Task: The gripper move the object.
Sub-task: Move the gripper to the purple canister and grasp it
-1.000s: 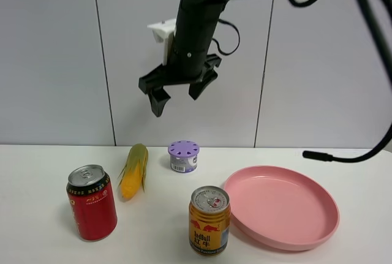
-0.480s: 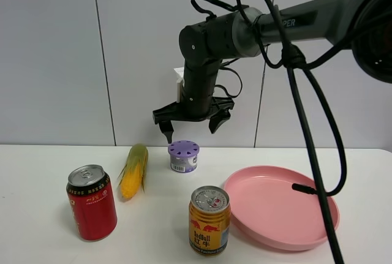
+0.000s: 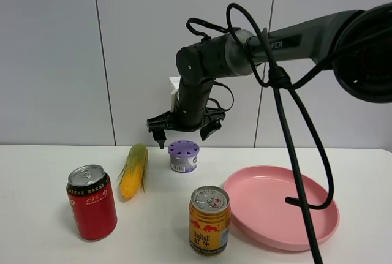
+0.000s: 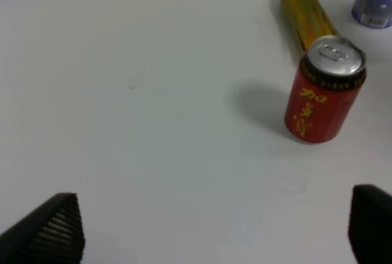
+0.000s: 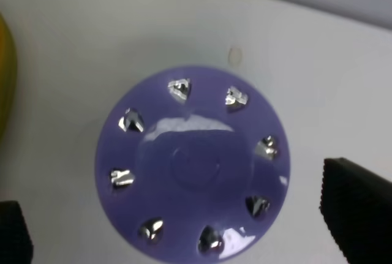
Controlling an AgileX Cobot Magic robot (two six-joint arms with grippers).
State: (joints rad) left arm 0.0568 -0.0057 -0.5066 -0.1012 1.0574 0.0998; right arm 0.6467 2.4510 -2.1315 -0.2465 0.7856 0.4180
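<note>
My right gripper will next grab the squat container (image 3: 184,163) by its purple holed lid (image 3: 184,147), so that I can move the container.
The object (image 3: 183,156) is a small squat container with a purple holed lid, standing at the back of the white table (image 3: 43,172). My right gripper (image 3: 183,133) is open and hovers just above it, one finger on either side of the lid, not touching. In the right wrist view the purple lid (image 5: 193,166) fills the middle, with black fingertips (image 5: 358,206) at the edges and the right gripper (image 5: 184,212) over it. My left gripper (image 4: 214,239) is open and empty over bare table; the object (image 4: 372,7) is far from it.
A red can (image 3: 92,210) stands front left and a gold Red Bull can (image 3: 209,220) front middle. A corn cob (image 3: 134,169) lies left of the object. A pink plate (image 3: 282,206) sits to the right. A black cable hangs over the plate.
My right gripper has come down from high above the table to just over the purple lid, still open. The objects on the table have not moved.
</note>
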